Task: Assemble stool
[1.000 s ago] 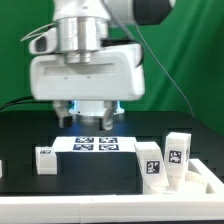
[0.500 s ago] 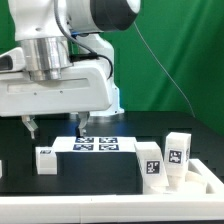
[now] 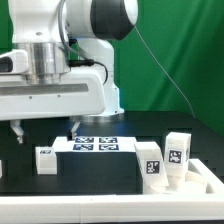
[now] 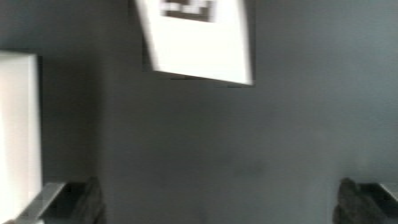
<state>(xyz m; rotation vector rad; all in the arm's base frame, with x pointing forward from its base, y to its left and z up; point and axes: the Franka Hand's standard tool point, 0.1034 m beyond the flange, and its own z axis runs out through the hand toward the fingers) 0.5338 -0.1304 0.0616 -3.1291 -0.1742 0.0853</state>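
Observation:
My gripper should grab the small stool leg by its tagged end (image 3: 46, 153) (image 4: 189, 10) next. Then it can add the leg to the stool with the two tagged legs.
My gripper (image 3: 45, 128) hangs open and empty above the black table, over the near left end of the marker board (image 3: 95, 145). Its fingertips (image 3: 72, 126) stand wide apart. A small white tagged stool leg (image 3: 45, 160) lies just below, in front of the board. Two more tagged legs (image 3: 150, 161) (image 3: 178, 151) stand at the exterior view's right. In the wrist view the open gripper (image 4: 222, 205) has only dark table between its fingertips (image 4: 71, 200). The plain end of the tagged stool leg (image 4: 199, 40) and the edge of a white part (image 4: 15, 120) show there. The seat disc is under the two right legs.
A low white rail (image 3: 200, 180) runs beside the two right legs. A sliver of something white (image 3: 1, 170) shows at the exterior view's left edge. A green backdrop stands behind the table.
The arm has swung from above the marker board's middle toward the exterior view's left. The gripper stays open and empty; the parts have not moved.

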